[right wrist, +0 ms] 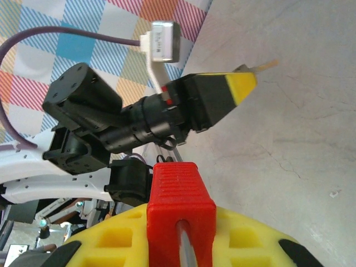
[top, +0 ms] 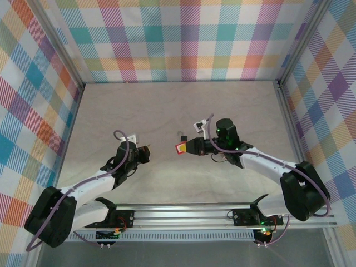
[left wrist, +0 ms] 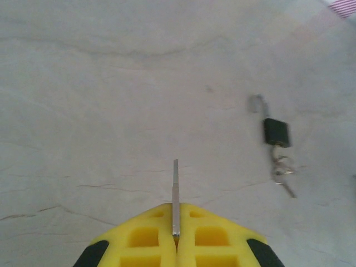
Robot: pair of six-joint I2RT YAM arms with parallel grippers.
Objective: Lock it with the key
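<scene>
My left gripper needs to keep holding the key and lower it about 6 cm before letting go, because the key's tip hangs well above the table and the key would fall if I opened now.
My left gripper (left wrist: 176, 210) is shut on a thin silver key (left wrist: 176, 186), whose blade sticks straight out past the yellow fingertips. In the top view the left gripper (top: 147, 153) sits left of centre and points right. My right gripper (top: 188, 147) faces it a short gap away, shut on a red ridged lock (top: 180, 148). The right wrist view has the red lock (right wrist: 179, 186) clamped between the yellow fingers, a metal pin in its slot. Beyond it is the left gripper (right wrist: 240, 86) with the key tip (right wrist: 267, 65) poking out. Key and lock are apart.
A small black padlock (left wrist: 276, 132) with an open shackle and a ring of keys (left wrist: 282, 169) lies on the table, ahead and right of the left gripper. From above, that black padlock (top: 182, 135) is just behind the gap between the grippers. Plaid walls enclose the table.
</scene>
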